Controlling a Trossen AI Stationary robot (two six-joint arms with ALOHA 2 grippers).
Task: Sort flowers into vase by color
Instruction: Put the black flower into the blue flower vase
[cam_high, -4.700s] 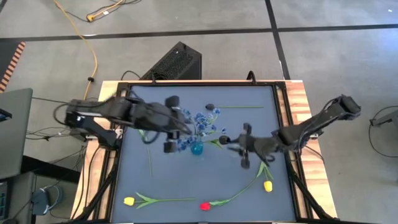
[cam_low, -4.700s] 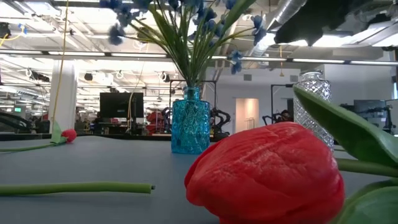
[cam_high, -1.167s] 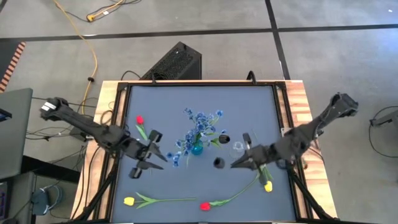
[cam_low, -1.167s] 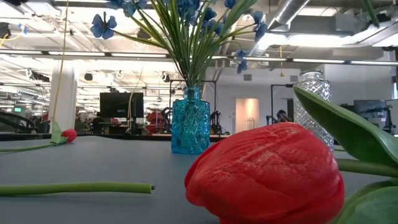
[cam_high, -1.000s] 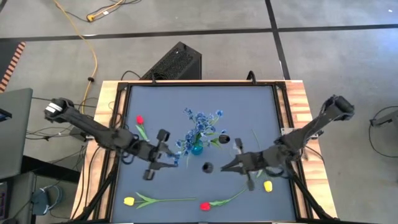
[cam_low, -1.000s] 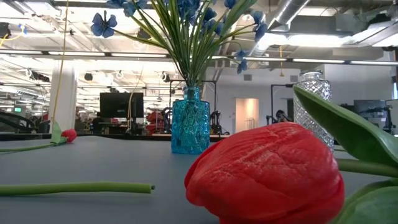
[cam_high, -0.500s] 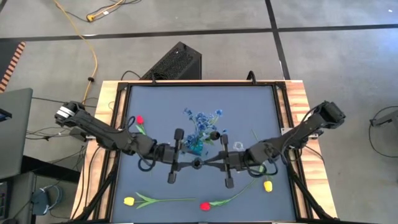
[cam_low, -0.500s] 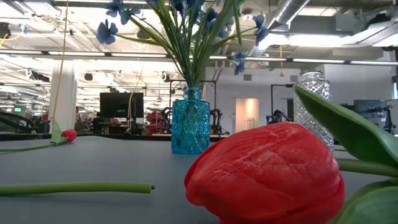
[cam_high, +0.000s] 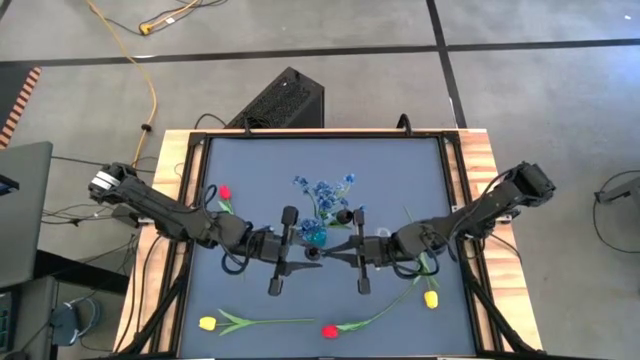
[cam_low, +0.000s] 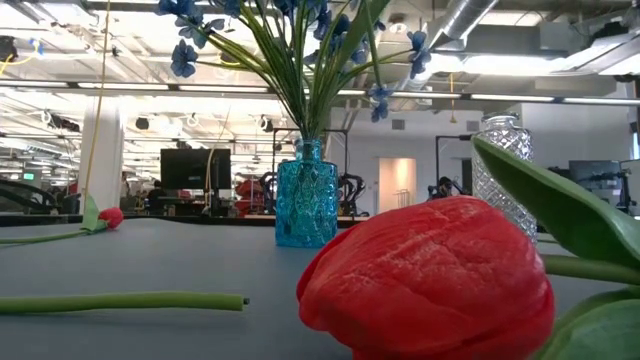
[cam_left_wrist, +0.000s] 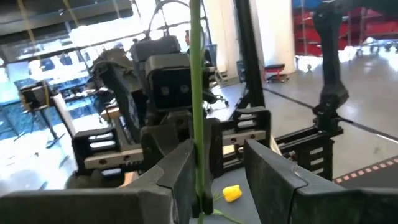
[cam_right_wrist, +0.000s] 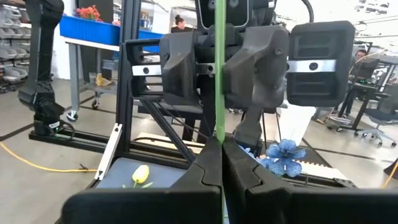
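The left gripper grabs the dark flower by its green stem (cam_left_wrist: 198, 93) next, to sort it into the blue vase.
A green-stemmed flower (cam_right_wrist: 219, 74) with a small dark bud (cam_high: 313, 253) stands upright in the air near the table's middle, just in front of the blue vase (cam_high: 315, 236) of blue flowers (cam_low: 300, 40). My right gripper (cam_right_wrist: 221, 152) is shut on its stem. My left gripper (cam_left_wrist: 217, 168) faces it from the table's left, open, with the stem (cam_left_wrist: 196, 74) between its fingers, close along one of them (cam_left_wrist: 181, 171). The flower's lower end is hidden. My right gripper pinches the stem (cam_right_wrist: 219, 127) between its two fingers, which come level from the table's right and lie across it. The stem stands upright, lifted clear of the table. Whether my left gripper touches the stem, I cannot tell.
A clear glass vase (cam_low: 503, 170) stands right of the blue one. On the table lie a red tulip (cam_high: 224, 192) at the far left, a yellow tulip (cam_high: 207, 323) and a red tulip (cam_high: 328, 331) along the near edge, and a yellow tulip (cam_high: 431, 298) at the right.
Both grippers have come toward each other at the table's middle. The right one has carried the dark-bud flower toward the table's left, and the left one has moved right until its fingers stand on either side of the stem. The blue blossoms have shifted a little.
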